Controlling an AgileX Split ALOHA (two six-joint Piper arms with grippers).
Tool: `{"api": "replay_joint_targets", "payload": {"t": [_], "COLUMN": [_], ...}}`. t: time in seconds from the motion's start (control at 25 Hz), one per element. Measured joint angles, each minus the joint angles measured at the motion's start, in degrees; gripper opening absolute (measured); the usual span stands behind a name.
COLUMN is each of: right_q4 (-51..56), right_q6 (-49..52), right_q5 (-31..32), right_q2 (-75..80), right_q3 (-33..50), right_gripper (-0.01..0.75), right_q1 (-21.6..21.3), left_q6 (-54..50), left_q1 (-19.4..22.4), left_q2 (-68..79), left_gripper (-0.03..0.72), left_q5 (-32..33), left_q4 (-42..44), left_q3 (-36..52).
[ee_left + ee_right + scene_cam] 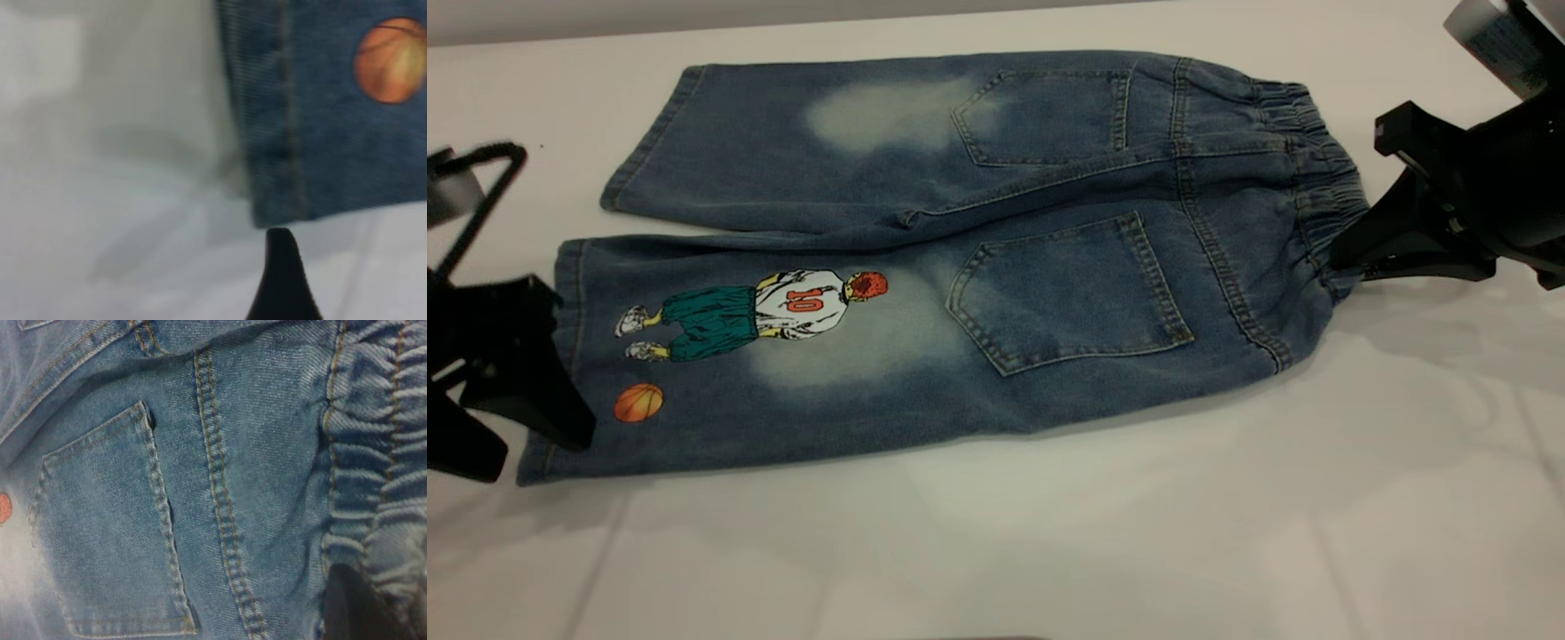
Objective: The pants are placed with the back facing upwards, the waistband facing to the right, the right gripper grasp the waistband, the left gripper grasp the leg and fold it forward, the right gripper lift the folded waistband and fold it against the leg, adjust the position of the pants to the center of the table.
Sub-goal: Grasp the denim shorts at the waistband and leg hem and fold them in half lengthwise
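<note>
My left gripper grabs the printed leg by its hem corner (534, 469) beside the basketball (639, 402) next, to fold the leg forward.
The pants (1049, 187) lie flat on the table (1138, 533), back pockets up. The waistband (1316, 169) points right. The leg (854, 391) with the number 10 player and the orange basketball (639, 402) is the nearer one and points left. My right gripper (1341, 262) is at the waistband's near end, shut on the gathered cloth. In the right wrist view its dark finger (353, 607) sits among the waistband (380, 453) folds. My left gripper (538, 458) stands open at the leg's hem, one finger over the cloth. Its fingertip (281, 247) sits just off the hem corner (273, 200).
The plain leg (800, 151) with a faded patch lies behind the printed one. White tabletop stretches in front of the pants and to their right. A grey wall edge (694, 13) runs along the back.
</note>
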Motion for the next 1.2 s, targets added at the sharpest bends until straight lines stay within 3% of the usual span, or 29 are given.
{"api": "replay_joint_targets", "payload": {"t": [0.16,0.48,0.72,0.88,1.04,1.12,1.2], "right_q4": [-0.2,-0.3,-0.4,-0.4,-0.4,-0.7,-1.6], "right_q6": [-0.1,-0.1,-0.1,-0.2,-0.2,-0.4,-0.4], "right_q5": [0.0,0.0,0.0,0.0,0.0,0.3,1.0], "right_q2": [0.0,0.0,0.0,0.0,0.0,0.0,-0.2], "right_q3": [0.0,0.0,0.0,0.0,0.0,0.0,0.0], "right_gripper": [0.034,0.036,0.039,0.041,0.043,0.044,0.044], "right_q1": [0.0,0.0,0.0,0.0,0.0,0.0,0.0], "left_q6": [0.3,0.3,0.3,0.3,0.6,2.2,3.7], "left_q1": [0.0,0.0,0.0,0.0,0.0,0.0,0.0], "left_q2": [2.4,4.9,6.3,6.4,7.0,7.7,8.1], "left_gripper": [0.467,0.463,0.398,0.304,0.128,0.048,0.035], "left_q5": [-4.6,-4.8,-5.3,-6.3,-5.6,-2.5,2.4], "left_q4": [0.9,1.0,1.2,1.2,1.2,1.4,1.4], "left_q3": [0.0,-0.1,-0.4,-0.4,-1.9,-3.8,-6.9]}}
